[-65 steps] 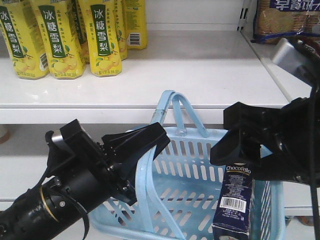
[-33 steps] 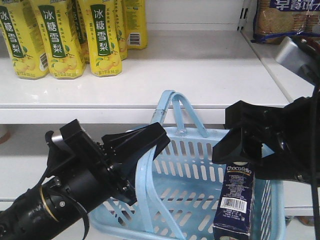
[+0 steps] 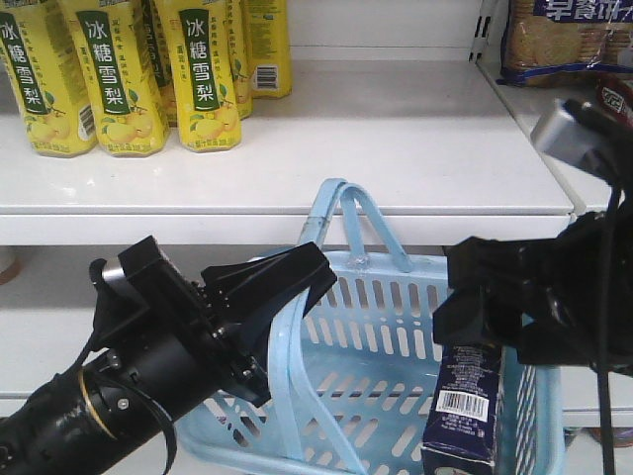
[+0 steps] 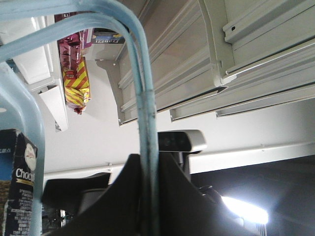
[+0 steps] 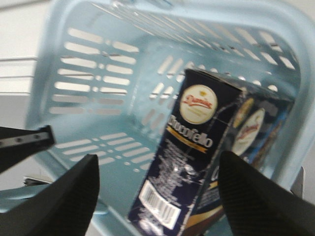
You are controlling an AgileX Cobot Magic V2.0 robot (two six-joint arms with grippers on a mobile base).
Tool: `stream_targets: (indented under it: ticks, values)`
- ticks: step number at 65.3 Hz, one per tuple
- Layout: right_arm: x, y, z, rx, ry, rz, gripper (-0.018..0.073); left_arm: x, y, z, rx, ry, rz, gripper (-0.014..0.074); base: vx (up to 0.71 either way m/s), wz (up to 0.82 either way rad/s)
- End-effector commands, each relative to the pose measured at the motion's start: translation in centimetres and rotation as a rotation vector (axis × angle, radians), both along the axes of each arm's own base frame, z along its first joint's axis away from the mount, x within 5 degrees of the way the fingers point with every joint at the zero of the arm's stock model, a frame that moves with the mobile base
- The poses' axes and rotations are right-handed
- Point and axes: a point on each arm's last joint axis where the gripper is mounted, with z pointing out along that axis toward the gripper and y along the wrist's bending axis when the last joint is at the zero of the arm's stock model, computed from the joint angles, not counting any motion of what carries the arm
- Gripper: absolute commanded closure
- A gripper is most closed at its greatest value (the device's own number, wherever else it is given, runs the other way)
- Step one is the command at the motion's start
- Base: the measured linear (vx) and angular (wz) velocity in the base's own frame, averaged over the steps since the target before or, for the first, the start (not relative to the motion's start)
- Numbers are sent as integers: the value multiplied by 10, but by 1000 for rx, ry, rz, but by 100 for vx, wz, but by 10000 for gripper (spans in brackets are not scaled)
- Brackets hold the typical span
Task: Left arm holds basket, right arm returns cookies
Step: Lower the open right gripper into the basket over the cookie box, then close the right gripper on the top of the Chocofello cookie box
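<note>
I will return the cookies to the white shelf, so my right gripper will next take hold of the navy carton's sides at the Chocofello lettering (image 5: 191, 133).
The light blue basket (image 3: 388, 309) hangs in front of the shelves. My left gripper (image 3: 293, 284) is shut on one of its hoop handles (image 4: 145, 98); in the left wrist view the jaws (image 4: 149, 161) press the bar from both sides. The cookies (image 3: 462, 406), a dark navy carton with a barcode, stand upright at the basket's right side. My right gripper (image 3: 483, 309) is open and sits low over the carton's top. From the right wrist, the carton (image 5: 197, 162) leans between the wide-apart fingers (image 5: 158, 160), which are not touching it, with the basket wall (image 5: 93, 88) behind.
Yellow drink bottles (image 3: 119, 79) stand at the back left of the white upper shelf (image 3: 396, 148). Blue biscuit bags (image 3: 559, 40) lie on the shelf to the upper right. The shelf's front edge runs just behind the basket handles. Snack packets (image 4: 76, 78) show in the left wrist view.
My right gripper has dropped lower over the carton, now covering its top lettering in the front view. The left arm and the basket have not moved.
</note>
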Motion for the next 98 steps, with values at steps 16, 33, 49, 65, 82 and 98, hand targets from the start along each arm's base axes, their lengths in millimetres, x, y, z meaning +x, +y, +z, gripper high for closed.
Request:
stream_targets:
  ticks: [16, 33, 49, 65, 82, 98]
  values:
    - [-5, 0, -3, 0, 26, 29, 80, 9, 13, 26, -172, -62, 125, 596, 0, 0]
    - [8, 4, -14, -56, 52, 19, 80, 9, 13, 26, -172, -62, 125, 596, 0, 0]
    - [19, 8, -24, -100, 79, 15, 80, 9, 13, 26, -172, -62, 125, 596, 0, 0]
    - [26, 10, -31, -138, 95, 10, 82, 9, 13, 26, -172, -62, 125, 596, 0, 0]
    - [33, 12, -38, -167, 111, 13, 127, 9, 13, 26, -172, -62, 125, 596, 0, 0]
    - [37, 10, -40, -214, 91, 11, 225, 9, 13, 26, -172, -62, 125, 596, 0, 0]
